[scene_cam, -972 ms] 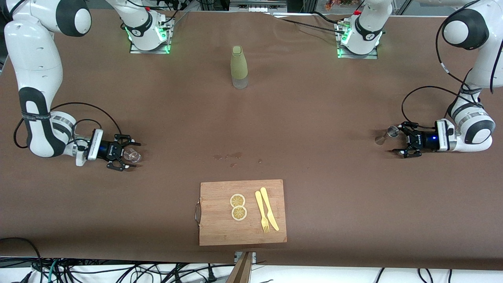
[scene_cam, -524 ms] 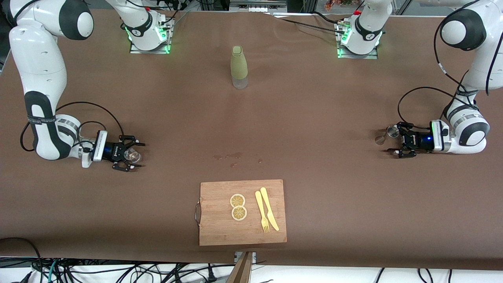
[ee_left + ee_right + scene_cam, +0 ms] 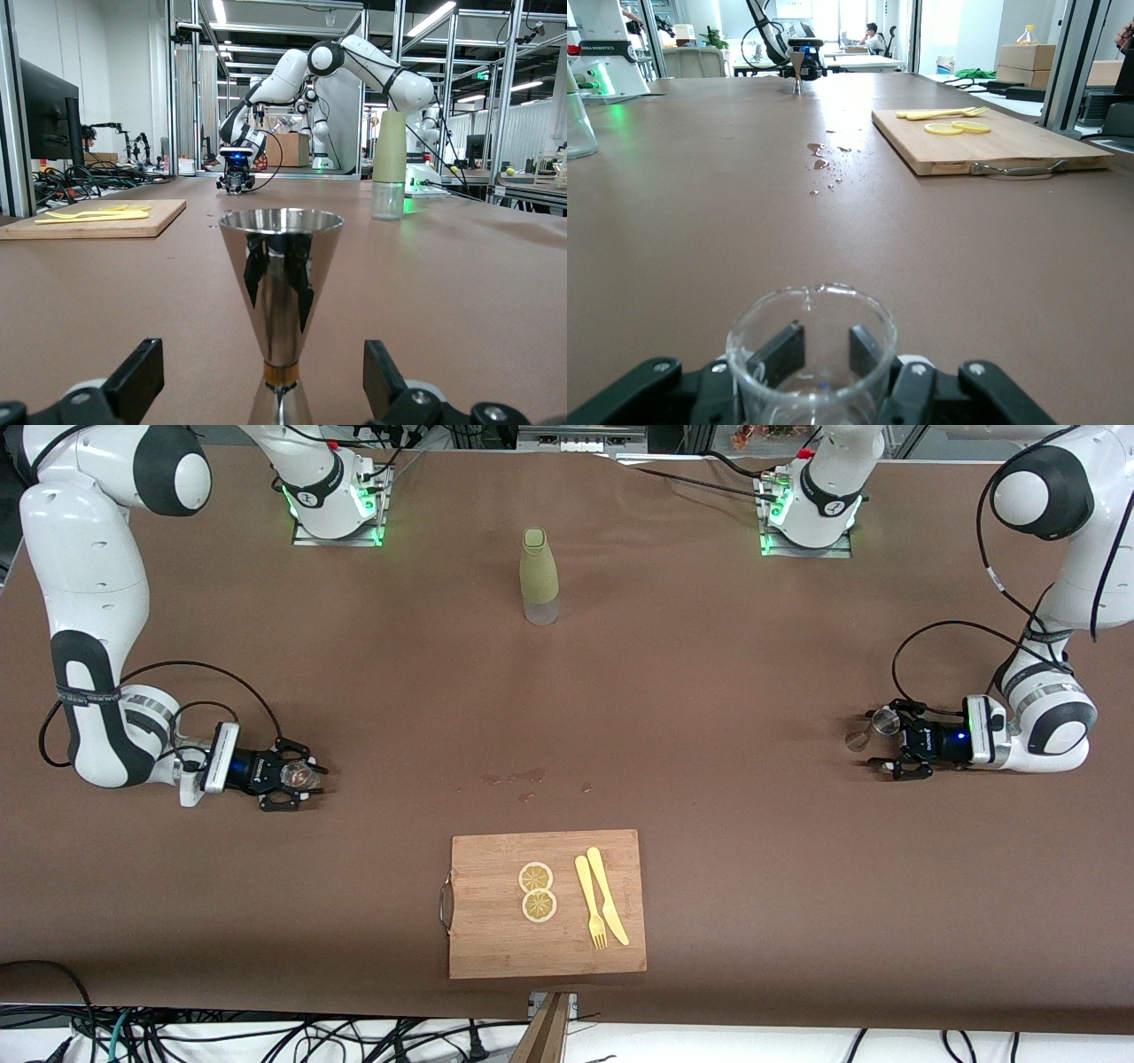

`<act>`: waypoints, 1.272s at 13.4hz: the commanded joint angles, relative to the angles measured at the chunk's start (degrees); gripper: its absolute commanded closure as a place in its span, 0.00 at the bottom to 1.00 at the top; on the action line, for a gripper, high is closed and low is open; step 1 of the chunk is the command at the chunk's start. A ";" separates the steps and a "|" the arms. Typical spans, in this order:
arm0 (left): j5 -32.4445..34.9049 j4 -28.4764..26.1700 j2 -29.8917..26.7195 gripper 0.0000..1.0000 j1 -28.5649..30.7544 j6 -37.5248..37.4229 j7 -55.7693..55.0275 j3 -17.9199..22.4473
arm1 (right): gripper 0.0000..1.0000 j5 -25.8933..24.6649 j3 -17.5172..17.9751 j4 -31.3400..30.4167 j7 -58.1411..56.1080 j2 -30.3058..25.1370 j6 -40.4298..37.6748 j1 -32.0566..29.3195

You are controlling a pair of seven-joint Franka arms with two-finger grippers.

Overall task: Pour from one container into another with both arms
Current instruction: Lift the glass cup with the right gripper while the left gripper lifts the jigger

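In the left wrist view, the jigger's narrow middle [image 3: 281,373] is between the open fingers of my left gripper. My left gripper should close now, as it would hold the jigger.
A clear glass beaker [image 3: 301,776] stands on the brown table toward the right arm's end. My right gripper [image 3: 306,781] lies low around it, fingers closed in on its sides. In the right wrist view the beaker [image 3: 806,390] fills the space at the right gripper [image 3: 826,352], and the dark finger pads [image 3: 780,352] show through the glass. A steel jigger [image 3: 873,728] stands toward the left arm's end. My left gripper [image 3: 886,740] is open around it. In the left wrist view the jigger [image 3: 279,266] stands upright between the wide-apart fingers [image 3: 142,381], untouched.
An olive-sleeved bottle [image 3: 539,576] stands mid-table near the bases. A wooden cutting board [image 3: 496,948] lies near the front edge with two lemon slices [image 3: 537,891], a yellow fork and a knife [image 3: 601,908]. Small wet drops [image 3: 523,779] mark the cloth between bottle and board.
My right gripper's fingers have narrowed around the beaker. My left gripper has slid a little closer over the table, bringing its open fingers round the jigger. Beaker and jigger stay put.
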 commanded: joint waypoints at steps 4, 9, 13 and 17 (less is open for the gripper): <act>-0.90 -2.44 -1.66 0.35 -0.49 1.42 4.09 0.35 | 1.00 2.78 0.39 1.66 1.15 1.13 -2.70 -0.69; -0.64 -2.44 -1.66 0.35 -0.32 1.25 4.09 0.70 | 1.00 2.70 1.96 3.76 8.00 0.60 -6.48 0.10; -0.46 -2.62 -1.40 0.77 -0.40 1.25 4.09 0.79 | 1.00 1.65 4.78 7.09 12.39 -0.81 -8.06 3.08; -0.55 -2.44 -0.35 1.00 -0.32 1.42 4.18 0.70 | 1.00 1.20 5.22 12.81 19.17 -0.81 -9.82 9.23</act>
